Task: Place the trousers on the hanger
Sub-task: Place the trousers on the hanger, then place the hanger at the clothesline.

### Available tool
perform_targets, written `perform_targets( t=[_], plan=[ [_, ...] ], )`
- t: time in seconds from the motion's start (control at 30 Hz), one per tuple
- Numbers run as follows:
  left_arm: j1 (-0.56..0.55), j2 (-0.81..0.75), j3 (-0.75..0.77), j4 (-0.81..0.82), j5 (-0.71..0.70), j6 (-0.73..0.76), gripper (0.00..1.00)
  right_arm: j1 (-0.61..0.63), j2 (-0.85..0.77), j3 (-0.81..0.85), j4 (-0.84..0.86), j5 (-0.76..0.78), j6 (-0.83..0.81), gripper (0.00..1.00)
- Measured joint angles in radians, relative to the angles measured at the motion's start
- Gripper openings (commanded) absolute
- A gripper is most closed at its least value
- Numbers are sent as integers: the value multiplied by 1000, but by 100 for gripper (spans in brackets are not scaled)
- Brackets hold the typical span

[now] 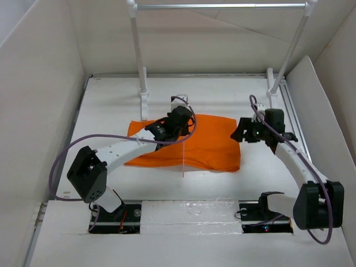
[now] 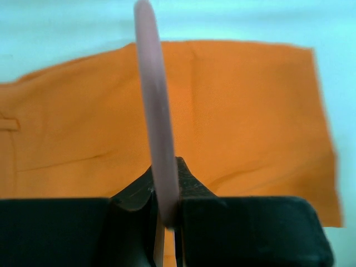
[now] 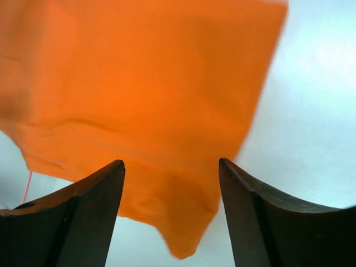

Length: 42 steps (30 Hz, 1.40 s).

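Note:
My right gripper should next take the trousers [image 1: 208, 146] by the loose edge away from the hanger wire, so that it can fold the trousers over the hanger.
The orange trousers [image 1: 208, 146] lie folded flat on the white table [image 1: 111, 105]. My left gripper [image 1: 173, 123] hovers over their left half, shut on the pale pink wire hanger [image 1: 183, 158], whose thin wire runs toward the near edge of the cloth. In the left wrist view the hanger wire [image 2: 156, 111] is pinched between the fingers [image 2: 192, 183] above the trousers [image 2: 245, 111]. My right gripper [image 1: 241, 133] is open and empty at the trousers' right edge; in its view the cloth [image 3: 139, 83] lies between and beyond the spread fingers [image 3: 94, 189].
A silver rail [image 1: 222, 6] on two white posts [image 1: 139, 55] stands at the back of the table. White walls enclose the table on the left and right. A white board [image 1: 189, 214] covers the near edge by the arm bases.

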Motion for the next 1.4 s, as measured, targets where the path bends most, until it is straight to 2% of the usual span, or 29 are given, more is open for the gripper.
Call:
perform_targets(
  t=[0.1, 0.13, 0.2, 0.3, 0.4, 0.5, 0.6, 0.63, 0.73, 0.83, 1.0, 1.03, 1.07, 1.1, 1.13, 1.17, 1.27, 1.3, 1.33, 1.4],
  plan=[
    [0, -23, 93, -102, 0, 0, 0, 99, -94, 170, -77, 16, -27, 78],
    [0, -43, 166, -109, 1, 0, 0, 138, -117, 226, -79, 13, -28, 79],
    [0, -70, 245, -145, 5, 0, 0, 258, -150, 324, -68, 26, 2, 80],
    [0, -108, 334, -183, 13, -2, 0, 462, -171, 380, 13, 32, 92, 84],
    [0, -133, 388, -211, 22, -2, 0, 598, -133, 397, 77, 46, 179, 85],
    [0, -146, 409, -238, 30, -2, 0, 655, -26, 447, 121, 63, 233, 84],
    [0, -147, 416, -265, 33, -2, 0, 679, 66, 456, 177, 76, 278, 74],
    [0, -147, 417, -275, 34, -2, 0, 682, 90, 454, 200, 77, 298, 64],
    [0, -147, 421, -299, 41, -1, 0, 700, 130, 441, 276, 80, 349, 16],
    [2, -150, 442, -338, 42, 6, 0, 727, 129, 414, 332, 113, 430, 0],
    [2, -150, 517, -385, 50, 33, 0, 733, 112, 407, 405, 126, 504, 0],
    [1, -145, 546, -398, 58, 39, 4, 733, 103, 407, 420, 126, 517, 0],
    [0, -139, 578, -408, 66, 43, 16, 732, 93, 409, 433, 125, 532, 0],
    [-1, -129, 616, -419, 76, 47, 30, 727, 83, 419, 435, 124, 543, 0],
    [-4, -117, 661, -419, 84, 51, 55, 718, 78, 438, 424, 124, 549, 0],
    [-5, -106, 704, -405, 89, 58, 63, 705, 77, 462, 410, 118, 554, 0],
    [9, -96, 829, -356, 113, 60, 79, 659, 80, 525, 318, 87, 549, 0],
    [18, -96, 868, -341, 123, 60, 79, 615, 87, 583, 306, 76, 548, 0],
    [28, -96, 914, -336, 127, 63, 88, 576, 95, 618, 276, 50, 548, 0],
    [42, -104, 969, -307, 127, 71, 89, 491, 111, 685, 239, 5, 548, 0]
  ],
)
